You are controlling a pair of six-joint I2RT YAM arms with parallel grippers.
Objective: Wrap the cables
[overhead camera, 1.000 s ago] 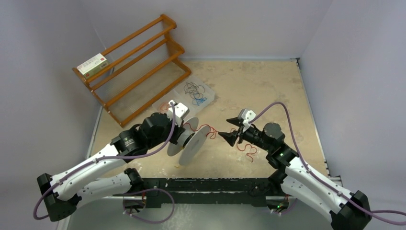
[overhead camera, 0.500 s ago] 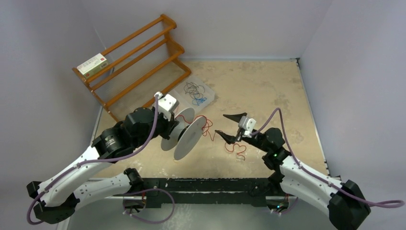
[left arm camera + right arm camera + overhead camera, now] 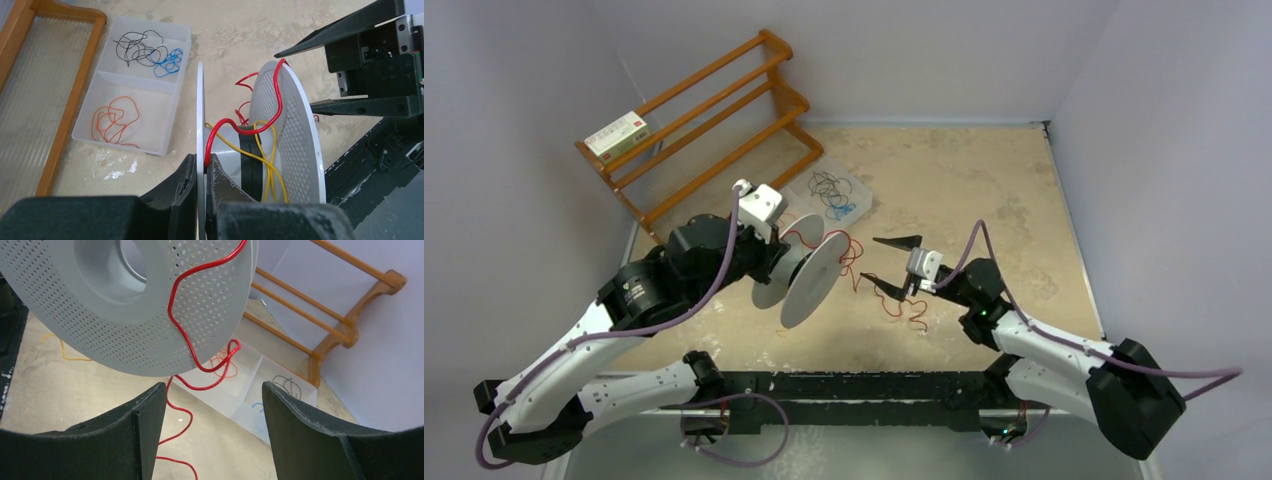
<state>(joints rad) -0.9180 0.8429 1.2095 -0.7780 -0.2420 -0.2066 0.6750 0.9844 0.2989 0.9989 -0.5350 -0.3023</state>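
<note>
Next, the right gripper grips the red cable by its part [image 3: 849, 247] [image 3: 201, 388] beside the spool's other rim, which leaves the cable's loose tail free to wrap.
My left gripper [image 3: 200, 172] is shut on one thin flange of a grey perforated spool [image 3: 287, 130] and holds it above the table [image 3: 964, 190]. It also shows in the top view [image 3: 769, 262]. A bright red cable [image 3: 272, 112] runs over the spool's other flange. It hangs down to loose loops on the table [image 3: 906, 312]. A yellow cable [image 3: 270, 165] lies round the hub. My right gripper [image 3: 212, 390] is open and empty. It sits just right of the spool [image 3: 809, 280], with the red cable [image 3: 182, 335] in front of its jaws.
A clear divided tray [image 3: 856, 188] behind the spool holds black [image 3: 135, 47], blue [image 3: 167, 62] and orange [image 3: 112, 120] cables. A wooden rack [image 3: 714, 140] with a small box [image 3: 617, 133] on it stands at the back left. Walls close in the table.
The left arm has carried the spool back and to the left. The right arm has moved left and its gripper has turned and opened wider, staying just right of the spool.
</note>
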